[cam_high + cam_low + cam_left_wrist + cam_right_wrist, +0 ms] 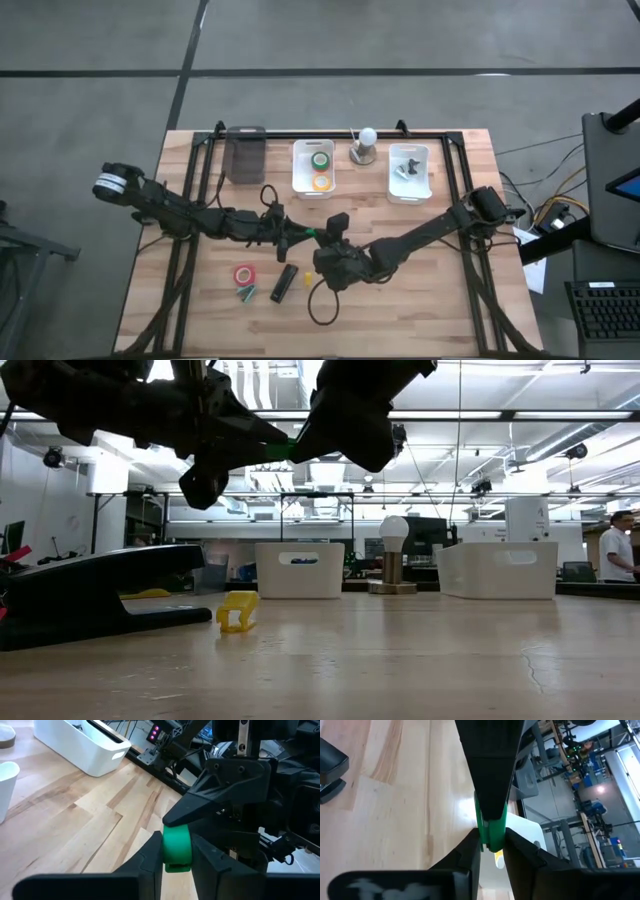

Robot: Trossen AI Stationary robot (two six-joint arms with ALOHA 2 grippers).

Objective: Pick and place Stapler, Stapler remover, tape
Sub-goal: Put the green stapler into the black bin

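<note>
My right gripper should open now. My left gripper's dark fingers are closed around the green piece, so the piece would stay in them.
Both grippers meet in the air over the table's middle on one small green piece (312, 235), seemingly a staple remover. My left gripper (299, 238) comes from the left and my right gripper (323, 244) from the right. The black stapler (284, 283) lies flat on the wood near the front. A yellow staple remover (238, 610) lies just right of it. A red tape roll (244, 274) lies flat left of the stapler. A green roll (320, 159) and an orange-yellow roll (321, 182) lie in a white bin (300, 170). My left gripper (176, 847) pinches the green piece (177, 836) between its two fingers, coming level from the table's left. The piece is lifted clear of the table. My right gripper (491, 840) pinches the same green piece (493, 826) between its two fingers from the opposite, right side. The left gripper's dark fingers cover the piece's far part in that view.
A dark bin (245, 155) stands at the far left. A second white bin (424, 170) at the far right holds small grey pieces. A bulb on a stand (365, 147) stands between the white bins. A small green thing (245, 293) lies by the red roll. A person (618, 550) stands far behind.
</note>
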